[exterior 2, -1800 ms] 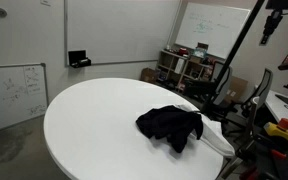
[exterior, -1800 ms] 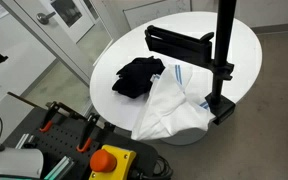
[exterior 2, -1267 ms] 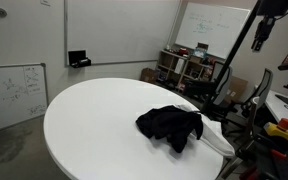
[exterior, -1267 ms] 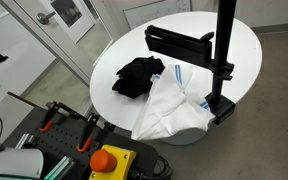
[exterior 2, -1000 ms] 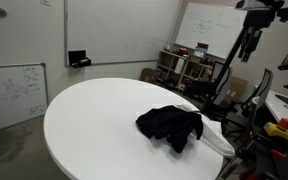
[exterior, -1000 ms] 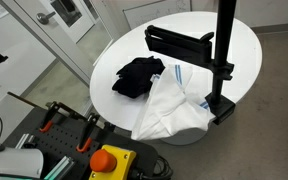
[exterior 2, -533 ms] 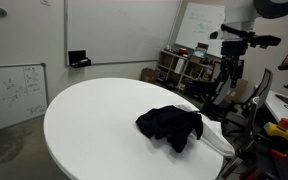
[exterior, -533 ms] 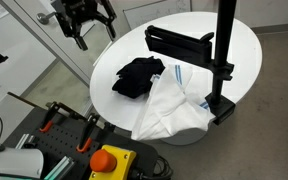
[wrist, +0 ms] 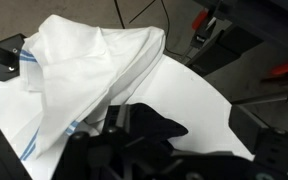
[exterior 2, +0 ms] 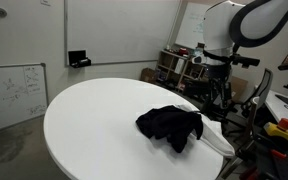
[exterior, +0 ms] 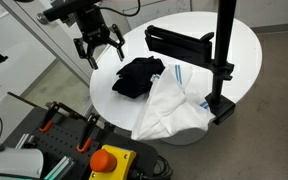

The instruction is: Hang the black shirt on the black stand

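Observation:
My open fingers are still above and beside the black shirt (exterior: 139,76) (wrist: 150,124) and closing now would miss it, so it is too early to close. First, my gripper lowers toward it.
The black shirt (exterior: 139,76) lies crumpled on the round white table (exterior: 189,25), next to a white cloth (exterior: 176,105). The shirt also shows in an exterior view (exterior 2: 170,125) and at the bottom of the wrist view (wrist: 149,128). The black stand (exterior: 222,60) rises from the table's edge, and its horizontal arm (exterior: 179,42) reaches over the table. My gripper (exterior: 99,47) is open and empty. It hangs above the table's edge, up and to the left of the shirt and apart from it. It also shows in an exterior view (exterior 2: 212,68).
The stand's base (exterior: 220,106) sits beside the white cloth. A red stop button (exterior: 109,160) and clamps stand below the table. A cluttered shelf (exterior 2: 179,66) and a whiteboard (exterior 2: 209,25) stand behind the table.
My arm has come into both exterior views and dropped toward the table, nearer the black shirt. The shirt, cloth and stand have not moved.

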You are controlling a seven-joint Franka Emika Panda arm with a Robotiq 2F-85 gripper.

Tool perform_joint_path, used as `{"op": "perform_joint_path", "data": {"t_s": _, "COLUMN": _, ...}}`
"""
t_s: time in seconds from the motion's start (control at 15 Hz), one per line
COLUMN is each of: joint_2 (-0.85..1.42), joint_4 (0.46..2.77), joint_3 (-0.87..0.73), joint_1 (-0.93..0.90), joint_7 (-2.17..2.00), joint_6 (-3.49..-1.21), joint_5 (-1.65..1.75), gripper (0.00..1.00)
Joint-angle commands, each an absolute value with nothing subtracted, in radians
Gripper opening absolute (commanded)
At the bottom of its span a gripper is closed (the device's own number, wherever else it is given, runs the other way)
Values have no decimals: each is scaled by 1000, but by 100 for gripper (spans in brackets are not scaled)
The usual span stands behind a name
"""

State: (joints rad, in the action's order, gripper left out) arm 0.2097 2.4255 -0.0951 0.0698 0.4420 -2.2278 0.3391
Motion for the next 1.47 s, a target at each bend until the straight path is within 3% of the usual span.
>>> {"op": "perform_joint_path", "data": {"t_s": 0.0, "joint_2": 308, "joint_4": 2366, "joint_3": -76, "joint_1": 60, "joint_7": 382, "joint_6": -2247, "joint_5": 386, "gripper": 100}}
{"op": "perform_joint_path", "data": {"t_s": 0.47, "joint_2": 428, "joint_4": 2300, "joint_3": -98, "joint_1": 8, "joint_7": 143, "joint_6": -2310, "joint_5": 534, "gripper": 89}}
{"op": "perform_joint_path", "data": {"t_s": 0.6, "joint_2": 456, "joint_4": 2282, "joint_3": -100, "joint_1": -3, "joint_7": 91, "joint_6": -2313, "joint_5": 549, "gripper": 93}}
{"op": "perform_joint_path", "data": {"t_s": 0.87, "joint_2": 501, "joint_4": 2253, "joint_3": -106, "joint_1": -21, "joint_7": 30, "joint_6": -2307, "joint_5": 559, "gripper": 91}}
{"op": "perform_joint_path", "data": {"t_s": 0.93, "joint_2": 511, "joint_4": 2247, "joint_3": -108, "joint_1": -26, "joint_7": 15, "joint_6": -2306, "joint_5": 561, "gripper": 84}}
{"op": "perform_joint_path", "data": {"t_s": 1.0, "joint_2": 519, "joint_4": 2241, "joint_3": -110, "joint_1": -29, "joint_7": 5, "joint_6": -2305, "joint_5": 560, "gripper": 66}}
{"op": "perform_joint_path", "data": {"t_s": 1.2, "joint_2": 537, "joint_4": 2227, "joint_3": -116, "joint_1": -34, "joint_7": -14, "joint_6": -2301, "joint_5": 557, "gripper": 50}}
{"op": "perform_joint_path", "data": {"t_s": 1.4, "joint_2": 551, "joint_4": 2216, "joint_3": -120, "joint_1": -34, "joint_7": -20, "joint_6": -2298, "joint_5": 555, "gripper": 26}}
